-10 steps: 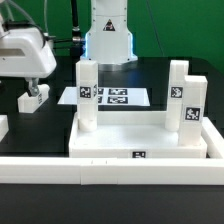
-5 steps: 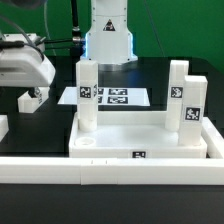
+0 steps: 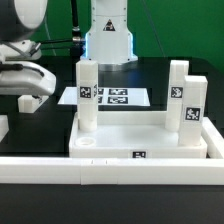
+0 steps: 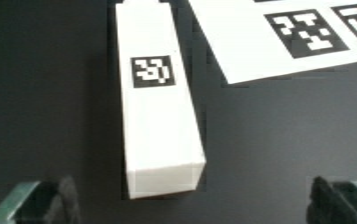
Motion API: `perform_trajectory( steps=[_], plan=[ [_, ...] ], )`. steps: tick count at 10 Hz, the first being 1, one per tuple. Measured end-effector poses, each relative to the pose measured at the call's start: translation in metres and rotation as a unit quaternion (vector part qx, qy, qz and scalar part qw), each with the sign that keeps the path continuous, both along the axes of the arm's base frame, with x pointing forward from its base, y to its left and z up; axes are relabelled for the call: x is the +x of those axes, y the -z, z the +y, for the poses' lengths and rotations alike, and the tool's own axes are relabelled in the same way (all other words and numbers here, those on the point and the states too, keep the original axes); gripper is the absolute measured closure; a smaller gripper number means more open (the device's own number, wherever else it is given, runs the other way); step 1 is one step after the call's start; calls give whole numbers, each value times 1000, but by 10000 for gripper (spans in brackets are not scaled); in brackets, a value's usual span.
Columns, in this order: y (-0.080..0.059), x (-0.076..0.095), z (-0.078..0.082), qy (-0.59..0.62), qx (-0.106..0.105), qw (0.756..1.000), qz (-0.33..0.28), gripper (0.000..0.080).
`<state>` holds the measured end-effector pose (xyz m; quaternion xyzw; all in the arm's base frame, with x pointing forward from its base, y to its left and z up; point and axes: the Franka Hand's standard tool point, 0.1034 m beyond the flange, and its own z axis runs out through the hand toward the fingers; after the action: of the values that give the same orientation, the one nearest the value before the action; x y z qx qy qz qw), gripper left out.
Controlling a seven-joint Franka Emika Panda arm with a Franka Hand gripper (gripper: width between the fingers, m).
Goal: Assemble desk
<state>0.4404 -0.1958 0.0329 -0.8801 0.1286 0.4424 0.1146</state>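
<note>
The white leg lies small below my fingers with black table wide around it, so it is too early to close and my gripper should first move about 5 cm along the leg, toward the black-and-white tag on it, and lower about 3 cm.
The white desk tabletop (image 3: 140, 150) lies at the front of the table with its raised rim up. Three white tagged legs stand upright in it: one on the exterior view's left (image 3: 87, 95) and two on its right (image 3: 178, 88) (image 3: 192, 112). A fourth white leg (image 4: 157, 110) lies flat on the black table, tag up. My gripper (image 4: 193, 200) is open just above it, and the leg's near end lies between the two fingertips (image 4: 36, 200), touching neither. In the exterior view my gripper (image 3: 30, 97) is low at the far left and hides most of that leg.
The marker board (image 3: 112, 96) lies flat behind the tabletop and also shows in the wrist view (image 4: 281, 35), next to the lying leg. A long white border rail (image 3: 110, 172) runs along the front. A small white piece (image 3: 3, 127) sits at the exterior view's left edge.
My arm has come down toward the table at the exterior view's left, over the lying leg. The tabletop and upright legs have not moved.
</note>
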Motion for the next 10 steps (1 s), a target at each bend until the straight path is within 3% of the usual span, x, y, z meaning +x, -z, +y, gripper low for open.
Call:
perform_trajectory(
  steps=[1,4,6,8,10],
  plan=[
    [4,-7,3,-12,-20,1000,21,150],
    [5,-7,2,-19,-16,1000,17,150],
    [10,-11,5,-26,-25,999,15,150],
    [19,-33,13,-26,-27,999,15,150],
    [24,-47,11,-17,-27,999,23,150]
  ],
)
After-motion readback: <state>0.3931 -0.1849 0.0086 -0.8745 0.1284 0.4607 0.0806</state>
